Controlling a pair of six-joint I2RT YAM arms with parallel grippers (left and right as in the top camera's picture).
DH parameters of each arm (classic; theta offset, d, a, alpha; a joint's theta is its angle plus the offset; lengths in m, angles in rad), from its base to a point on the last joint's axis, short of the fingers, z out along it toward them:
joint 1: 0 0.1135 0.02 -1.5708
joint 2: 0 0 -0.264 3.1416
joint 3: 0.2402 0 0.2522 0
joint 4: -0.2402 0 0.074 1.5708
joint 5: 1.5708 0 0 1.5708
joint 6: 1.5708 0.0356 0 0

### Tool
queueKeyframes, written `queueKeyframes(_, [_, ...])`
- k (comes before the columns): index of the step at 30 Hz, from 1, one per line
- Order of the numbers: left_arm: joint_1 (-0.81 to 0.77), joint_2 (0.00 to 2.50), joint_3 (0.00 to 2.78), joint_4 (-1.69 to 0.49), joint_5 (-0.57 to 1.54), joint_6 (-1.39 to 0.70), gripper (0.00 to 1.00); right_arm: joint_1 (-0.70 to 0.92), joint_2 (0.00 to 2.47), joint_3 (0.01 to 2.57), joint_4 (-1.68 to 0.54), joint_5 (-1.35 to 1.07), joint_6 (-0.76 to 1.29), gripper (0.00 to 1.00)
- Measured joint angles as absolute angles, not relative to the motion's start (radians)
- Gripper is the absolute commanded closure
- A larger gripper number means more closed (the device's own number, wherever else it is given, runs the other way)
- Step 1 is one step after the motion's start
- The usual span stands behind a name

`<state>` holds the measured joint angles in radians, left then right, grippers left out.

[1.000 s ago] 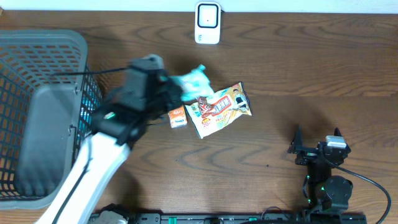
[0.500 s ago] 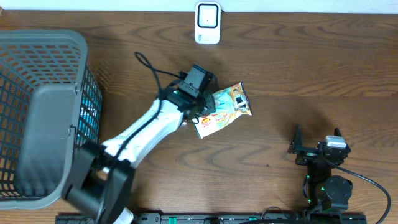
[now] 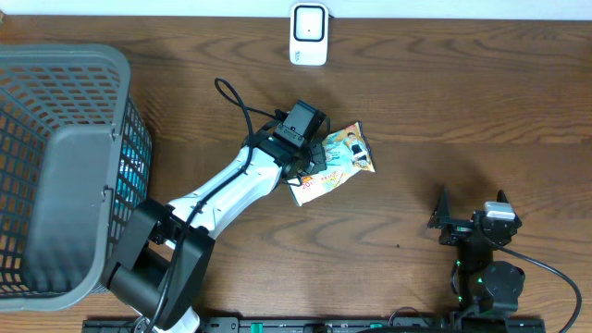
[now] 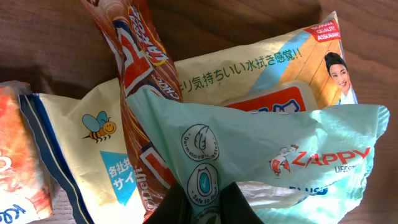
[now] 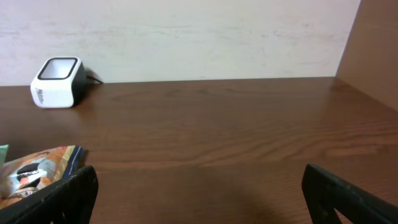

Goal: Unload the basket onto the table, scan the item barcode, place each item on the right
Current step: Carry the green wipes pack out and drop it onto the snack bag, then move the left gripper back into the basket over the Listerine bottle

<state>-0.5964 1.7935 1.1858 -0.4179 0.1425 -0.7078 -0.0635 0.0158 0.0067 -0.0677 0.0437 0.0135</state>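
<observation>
The teal pack is spread across the cream pack and brown wrapper at the ends of my fingers. My left gripper will let go of the teal pack.
My left gripper is shut on the lower edge of a teal "Zappy" wipes pack. That pack lies over a cream Japanese-print pack and a brown snack wrapper. From overhead, the left gripper covers part of the teal pack, and the rest shows beside it with the cream pack. No barcode is visible. The white barcode scanner stands at the table's far edge, also visible as the scanner in the right wrist view. My right gripper rests open and empty near the front right.
A large grey mesh basket fills the left side, with a grey flap inside it. An orange pack lies left of the pile. The left arm's cable loops above the pile. A wall runs behind the scanner.
The left arm has dropped from high above the table down onto the pile and shifted right. The teal pack, seen beside the gripper before, is now partly hidden under it. The right arm is still.
</observation>
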Motion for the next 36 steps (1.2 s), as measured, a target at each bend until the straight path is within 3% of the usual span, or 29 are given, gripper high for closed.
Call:
queueKeyframes(2, [-0.596, 1.794, 1.186, -0.417, 0.142, -0.709, 0.55, -0.064, 0.016, 0.007, -0.068, 0.044, 0.014, 0.01])
queueKeyframes(6, [-0.596, 1.794, 1.187, -0.429, 0.142, -0.716, 0.25, -0.064, 0.016, 0.007, -0.068, 0.044, 0.014, 0.01])
queueKeyframes(8, [-0.596, 1.793, 1.191, -0.449, 0.142, -0.716, 0.05, -0.064, 0.016, 0.007, -0.068, 0.044, 0.014, 0.01])
queueKeyframes(14, [-0.595, 1.726, 1.223, -0.498, 0.105, -0.69, 0.01, -0.064, 0.016, 0.007, -0.068, 0.044, 0.014, 0.01])
queueKeyframes(22, [-0.505, 1.459, 1.261, -0.589, 0.041, -0.646, 0.02, -0.064, 0.016, 0.007, -0.068, 0.044, 0.014, 0.01])
queueKeyframes(29, [-0.274, 1.222, 1.374, -0.698, 0.024, -0.561, 0.02, -0.064, 0.016, 0.007, -0.068, 0.044, 0.014, 0.01])
queueKeyframes(36, [0.084, 1.076, 1.467, -0.809, 0.015, -0.534, 0.02, -0.064, 0.016, 0.007, -0.068, 0.044, 0.014, 0.01])
